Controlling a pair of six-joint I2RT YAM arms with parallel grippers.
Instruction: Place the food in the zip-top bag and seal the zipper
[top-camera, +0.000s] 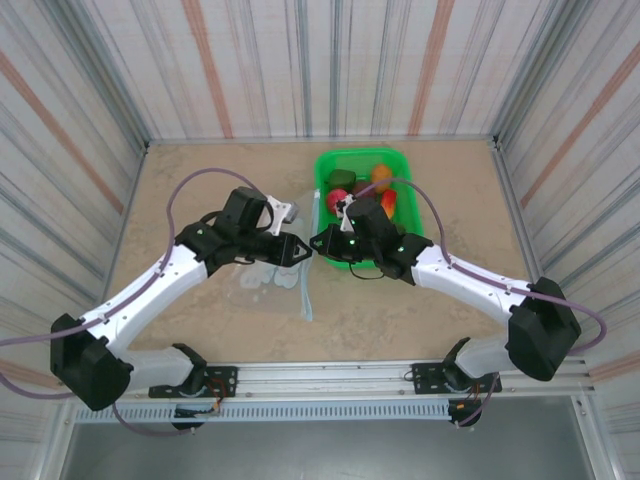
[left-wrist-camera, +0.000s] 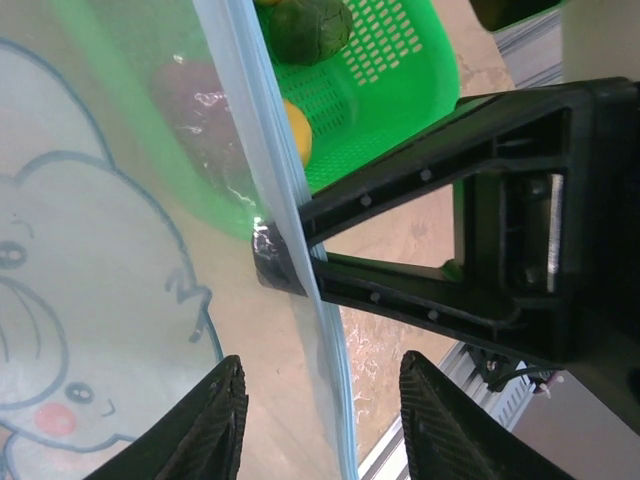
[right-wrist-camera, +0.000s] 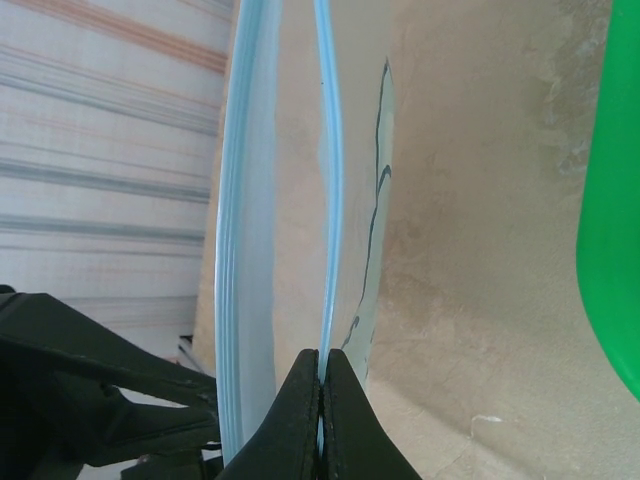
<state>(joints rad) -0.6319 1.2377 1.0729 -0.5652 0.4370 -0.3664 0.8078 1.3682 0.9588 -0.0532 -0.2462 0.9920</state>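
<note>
I will next pinch only the loose zipper edge (top-camera: 307, 254) (left-wrist-camera: 334, 374) with my left gripper, opposite the zipper edge in my right gripper. That will hold the bag open for food.
The zip-top bag (top-camera: 265, 272) lies on the table left of the basket, clear with a cartoon elephant print (left-wrist-camera: 60, 330). Its pale blue zipper (left-wrist-camera: 330, 380) runs between the fingers of my left gripper (left-wrist-camera: 322, 365), which stands open around it without touching. My right gripper (right-wrist-camera: 321, 355) is shut on one lip of the zipper (right-wrist-camera: 328, 200); the other lip (right-wrist-camera: 240, 250) bows away, so the mouth gapes. Both grippers meet at the bag's mouth (top-camera: 308, 245). The food (top-camera: 362, 188) sits in the green basket: a dark green piece (left-wrist-camera: 310, 25), a yellow one (left-wrist-camera: 296, 132) and a maroon one (left-wrist-camera: 195, 100) seen through the plastic.
The green mesh basket (top-camera: 420, 215) stands right behind the right gripper, close to the bag's mouth. Striped walls enclose the table on three sides. A metal rail (top-camera: 340, 378) runs along the near edge. Bare tabletop lies to the far left and near right.
</note>
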